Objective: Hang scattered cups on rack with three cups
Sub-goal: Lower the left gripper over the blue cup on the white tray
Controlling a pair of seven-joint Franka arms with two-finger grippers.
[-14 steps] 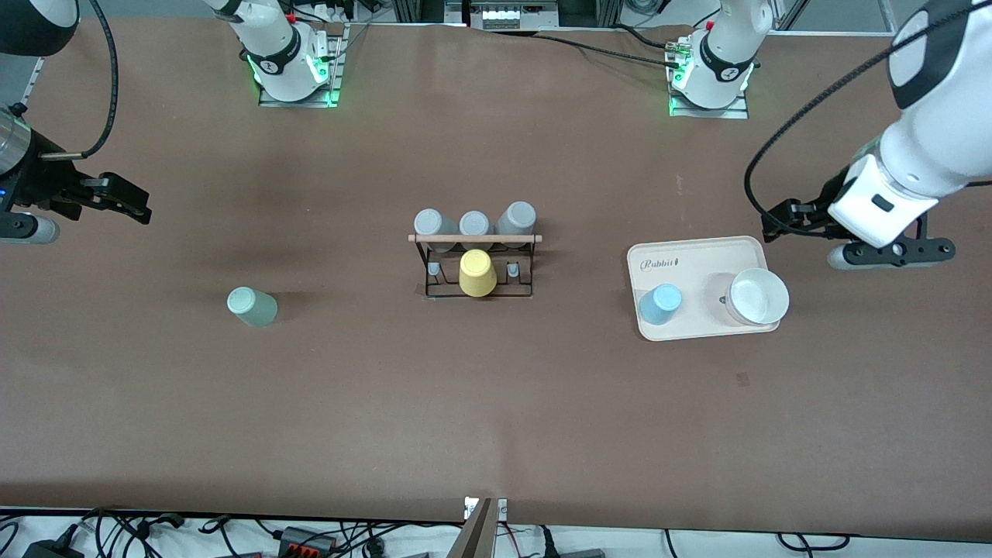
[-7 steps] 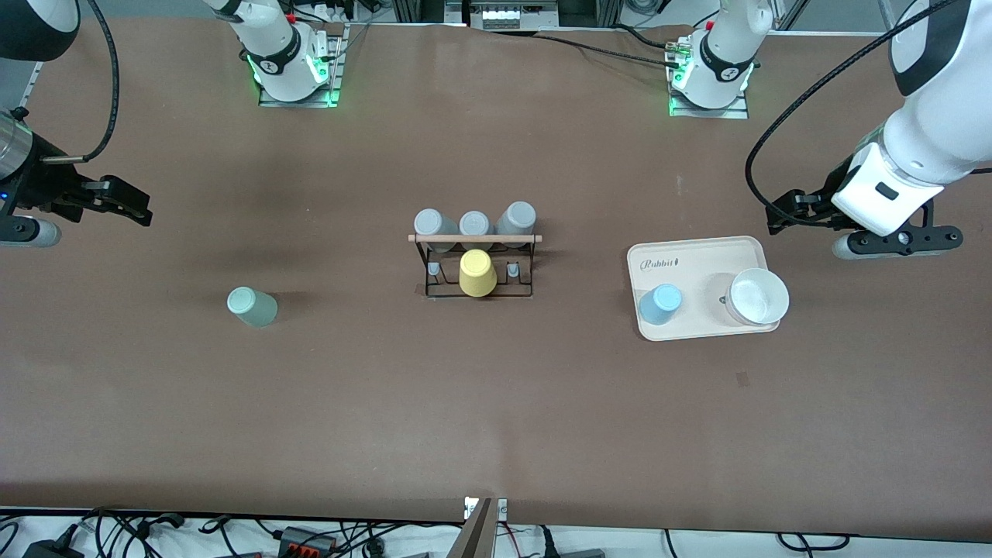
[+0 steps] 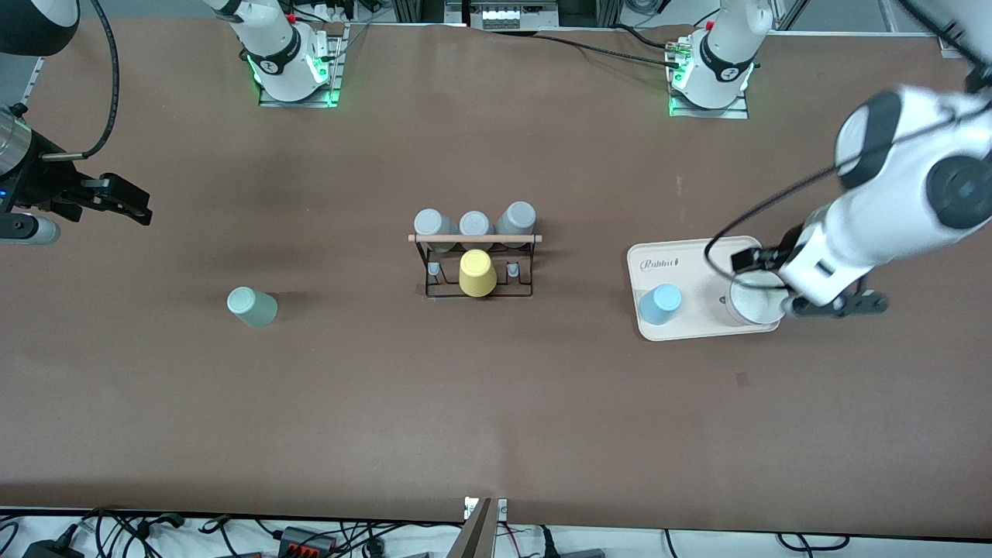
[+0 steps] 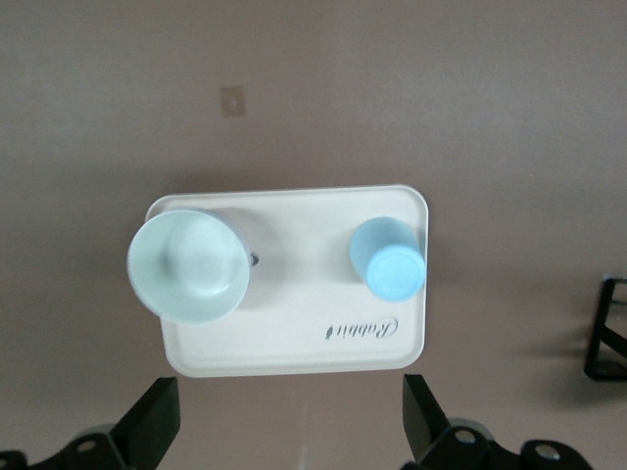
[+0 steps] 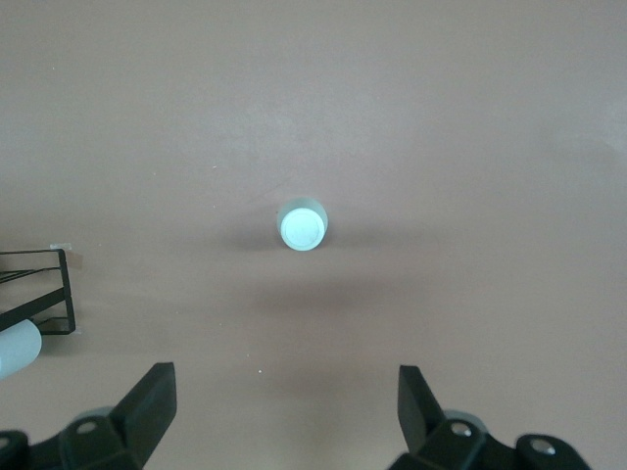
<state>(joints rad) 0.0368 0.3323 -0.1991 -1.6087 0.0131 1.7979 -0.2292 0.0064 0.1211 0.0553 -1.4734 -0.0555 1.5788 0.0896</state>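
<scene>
The light blue cup needs to hang on the black wire rack, so my left gripper needs to grab the cup by its closed base end (image 3: 666, 297) next.
The mint green cup (image 3: 252, 306) stands alone on the table toward the right arm's end; it also shows in the right wrist view (image 5: 302, 227). The light blue cup (image 3: 659, 303) stands on the cream tray (image 3: 697, 260), also in the left wrist view (image 4: 387, 269). The black wire rack (image 3: 474, 263) with its wooden rod stands mid-table. My left gripper (image 3: 748, 260) hangs open and empty over the tray's edge by the white bowl (image 4: 286, 401). My right gripper (image 3: 128, 203) waits open and empty, high over the table (image 5: 284, 387).
A yellow cup (image 3: 477, 273) hangs on the rack's nearer side and three grey cups (image 3: 474, 223) on its farther side. The white bowl (image 3: 748, 304) sits on the tray beside the blue cup, partly hidden by the left arm (image 4: 188, 266). Rack corners show in both wrist views.
My left arm has swung in from past the tray's end and now hangs over the tray and bowl. The right arm and all cups have stayed put.
</scene>
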